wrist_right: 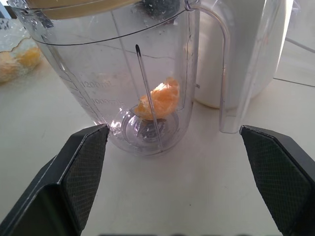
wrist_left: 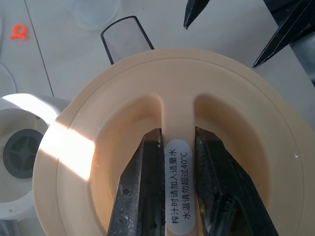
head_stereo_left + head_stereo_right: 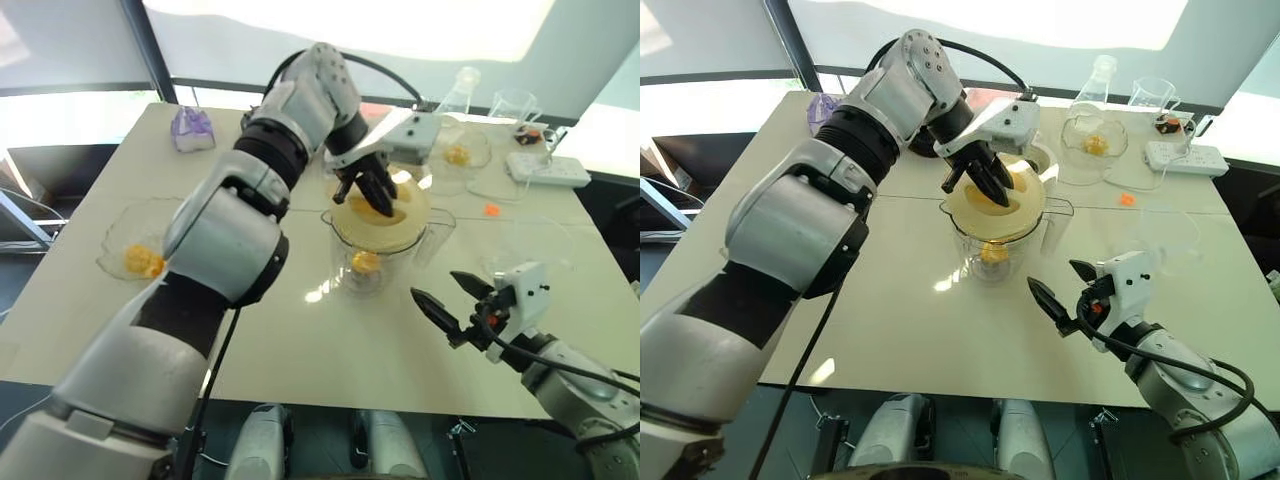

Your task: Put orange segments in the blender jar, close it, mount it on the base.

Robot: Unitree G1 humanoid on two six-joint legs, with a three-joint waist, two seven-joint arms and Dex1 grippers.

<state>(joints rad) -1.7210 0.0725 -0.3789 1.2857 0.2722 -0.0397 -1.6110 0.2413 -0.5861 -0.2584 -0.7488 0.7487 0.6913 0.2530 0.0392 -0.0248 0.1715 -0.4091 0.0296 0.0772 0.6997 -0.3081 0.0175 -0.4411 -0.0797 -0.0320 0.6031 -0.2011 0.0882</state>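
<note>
I should next grab the blender jar with my right gripper by its slim handle (image 3: 437, 236), because the jar's body (image 3: 368, 262) gets too wide for the gripper's fingers.
The clear blender jar (image 3: 345, 268) stands mid-table with one orange segment (image 1: 160, 101) at its bottom. My left gripper (image 3: 372, 205) points down from above, shut on the middle rib of a flat cream lid (image 2: 236, 113). The lid sits over the jar's rim; whether it is seated I cannot tell. The cream-white base (image 2: 22, 157), with its dark socket, stands just behind the jar. My right gripper (image 3: 436, 285) hovers open low over the table, in front of the jar and to its right, holding nothing. More orange segments lie in a bowl at left (image 3: 143, 261) and a bowl at back right (image 3: 457, 155).
A conical flask (image 3: 460, 90), a clear beaker (image 3: 515, 105) and a white power strip (image 3: 545, 168) stand along the back right. A small orange scrap (image 3: 491, 210) and a shallow clear bowl (image 3: 525, 245) lie right of the jar. A purple object (image 3: 192, 128) sits at back left.
</note>
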